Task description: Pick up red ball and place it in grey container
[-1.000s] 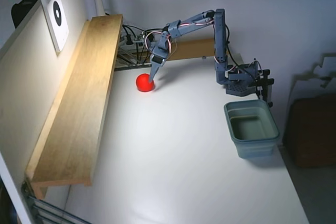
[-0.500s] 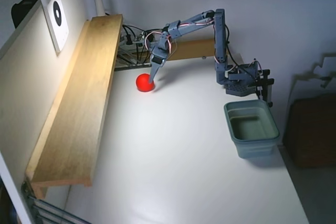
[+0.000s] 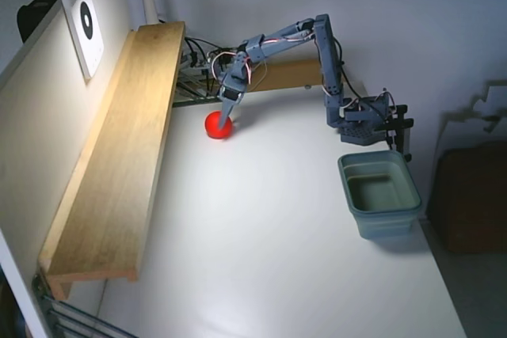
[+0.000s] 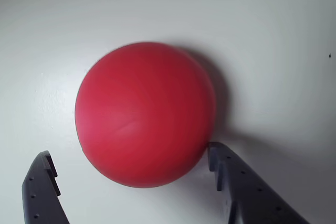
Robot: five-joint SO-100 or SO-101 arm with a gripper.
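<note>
The robot's gripper next needs to grab the ball by its round sides to put the red ball (image 3: 217, 125) in the grey container (image 3: 379, 193).
The red ball (image 3: 217, 125) rests on the white table near the wooden shelf, at the back left in the fixed view. My gripper (image 3: 225, 120) reaches down over it from the right. In the wrist view the red ball (image 4: 144, 114) fills the middle, and my gripper (image 4: 131, 165) is open, one dark fingertip (image 4: 43, 167) to the ball's left with a gap, the other fingertip (image 4: 218, 157) close against its right side. The grey container (image 3: 379, 193) stands empty at the table's right edge, far from the ball.
A long wooden shelf (image 3: 119, 156) runs along the table's left side. Cables and a metal rack (image 3: 194, 77) sit behind the ball. The arm's base (image 3: 364, 120) is clamped at the right rear, just behind the container.
The arm has stretched a little further left and the gripper has shifted slightly left and lower around the ball. The ball has stayed about where it was.
</note>
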